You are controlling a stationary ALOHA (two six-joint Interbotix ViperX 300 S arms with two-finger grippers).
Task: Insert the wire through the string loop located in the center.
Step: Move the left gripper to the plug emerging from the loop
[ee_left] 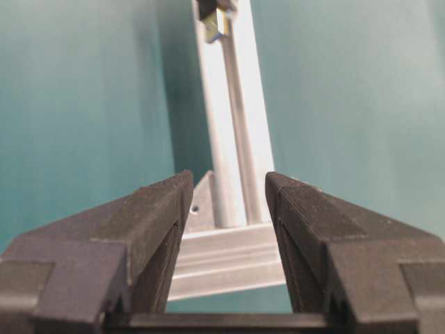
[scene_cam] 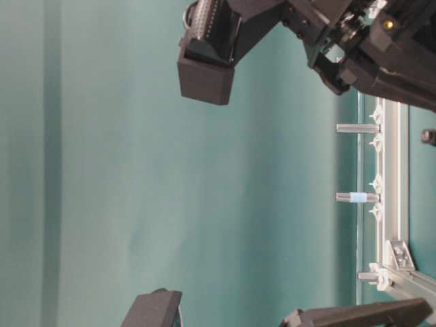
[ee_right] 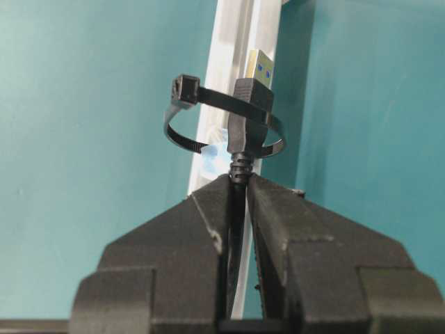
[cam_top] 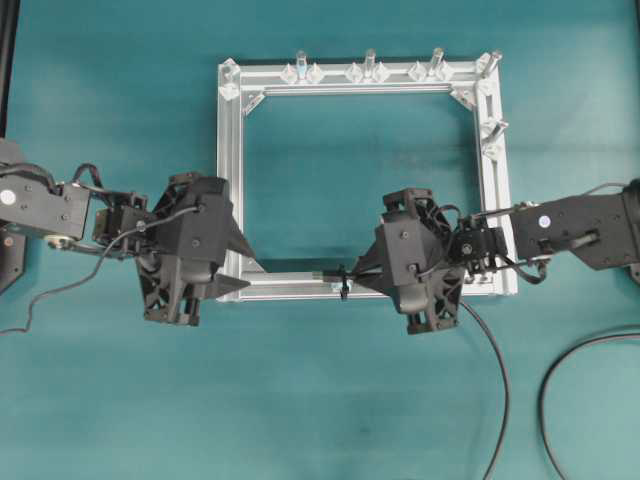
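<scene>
My left gripper will next grab the black plug's protruding front end, as the zip tie loop and my right gripper crowd the wire behind the plug.
In the right wrist view my right gripper [ee_right: 238, 182] is shut on the black wire [ee_right: 240, 167] just behind its plug. The plug [ee_right: 252, 104] stands inside the black zip tie loop [ee_right: 182, 136], and its gold tip [ee_right: 260, 69] pokes out beyond the loop. From overhead the zip tie loop [cam_top: 343, 282] sits on the frame's near rail, right at the tips of the right gripper [cam_top: 358, 277], with the plug tip [cam_top: 323, 276] on its left. My left gripper [cam_top: 250, 270] hangs open and empty over the frame's near left corner [ee_left: 208, 209], apart from the plug [ee_left: 217, 24].
The square aluminium frame [cam_top: 495, 200] lies on the teal table, with silver bolt posts [cam_top: 369, 62] along its far and right rails. The wire's slack [cam_top: 497, 370] trails toward the front edge behind the right arm. Another dark cable [cam_top: 560, 365] curves at the right.
</scene>
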